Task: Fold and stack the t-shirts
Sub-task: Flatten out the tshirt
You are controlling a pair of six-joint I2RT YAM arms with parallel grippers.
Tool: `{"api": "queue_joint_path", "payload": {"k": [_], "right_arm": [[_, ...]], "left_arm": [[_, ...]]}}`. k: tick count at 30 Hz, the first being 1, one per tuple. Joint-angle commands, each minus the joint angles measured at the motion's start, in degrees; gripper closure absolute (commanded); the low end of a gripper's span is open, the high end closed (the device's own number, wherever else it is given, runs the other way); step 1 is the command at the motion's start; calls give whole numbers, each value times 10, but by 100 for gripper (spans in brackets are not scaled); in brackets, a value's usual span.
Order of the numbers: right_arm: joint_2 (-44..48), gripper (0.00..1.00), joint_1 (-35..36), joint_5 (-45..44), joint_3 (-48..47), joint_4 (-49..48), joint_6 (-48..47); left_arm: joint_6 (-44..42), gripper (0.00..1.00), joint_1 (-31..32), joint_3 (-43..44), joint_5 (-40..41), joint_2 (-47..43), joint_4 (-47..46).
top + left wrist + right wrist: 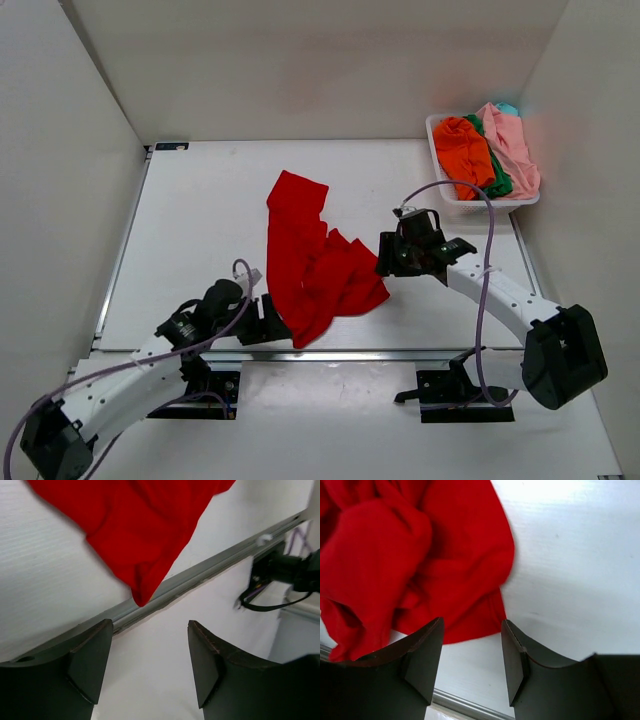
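My left gripper is next going to grab the near corner of the red t-shirt (315, 260) by the table's front bar, so the t-shirt can be spread out for folding.
A bright red t-shirt (315, 260) lies crumpled on the white table, stretched from the middle toward the front edge. It shows in the left wrist view (135, 525) and the right wrist view (410, 555). My left gripper (268, 318) is open and empty, just left of the shirt's near corner by the table's front rail. My right gripper (388, 255) is open and empty at the shirt's right edge. Orange (462, 145), green (492, 170), pale pink (512, 140) and teal (508, 107) shirts lie heaped in the basket.
A white plastic basket (445, 203) stands at the back right against the wall. A metal rail (200, 572) runs along the table's front edge. White walls enclose the left, back and right sides.
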State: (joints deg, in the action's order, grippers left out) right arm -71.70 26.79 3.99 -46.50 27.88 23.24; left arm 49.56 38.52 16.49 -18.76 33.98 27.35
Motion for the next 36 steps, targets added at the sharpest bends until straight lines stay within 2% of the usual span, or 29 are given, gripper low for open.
{"api": "queue_joint_path", "payload": {"k": [1,7,10,14,18,19,21,23,26,28,29,31,33,34,36], "right_arm": [[-3,53,2,3,-17,-67,19],[1,53,-10,-7,-21,-62,7],[2,53,-30,-14,-12,-47,-3],[16,53,-52,-23,4,-45,-12],[13,53,-67,-23,12,-34,-22],[10,53,-72,-28,16,-36,-25],[17,54,-81,-22,25,-35,-29],[17,56,-82,-14,33,-36,-32],[13,58,-84,-14,37,-30,-36],[13,58,-82,-12,43,-29,-32],[14,58,-81,-8,44,-32,-33],[10,59,-75,1,52,-42,-26],[2,60,-64,16,55,-63,-15],[-2,58,-57,24,53,-73,-11],[-26,54,-50,48,40,-96,0]], "left_arm": [[-17,29,50,48,71,81,-39],[-60,31,88,95,160,201,-49],[-69,34,96,108,164,252,-64],[-56,34,148,119,187,303,-95],[-50,31,172,136,187,350,-135],[-53,39,175,142,187,366,-139],[-61,78,172,163,187,384,-134],[-68,98,171,179,187,379,-114],[-97,100,133,218,223,311,-32],[-124,100,69,281,244,251,61],[-135,100,47,301,243,212,74],[-165,100,-59,359,203,168,121],[-181,100,-124,391,164,146,151],[-182,100,-147,404,155,138,159],[-171,100,-139,408,186,124,172]]}}
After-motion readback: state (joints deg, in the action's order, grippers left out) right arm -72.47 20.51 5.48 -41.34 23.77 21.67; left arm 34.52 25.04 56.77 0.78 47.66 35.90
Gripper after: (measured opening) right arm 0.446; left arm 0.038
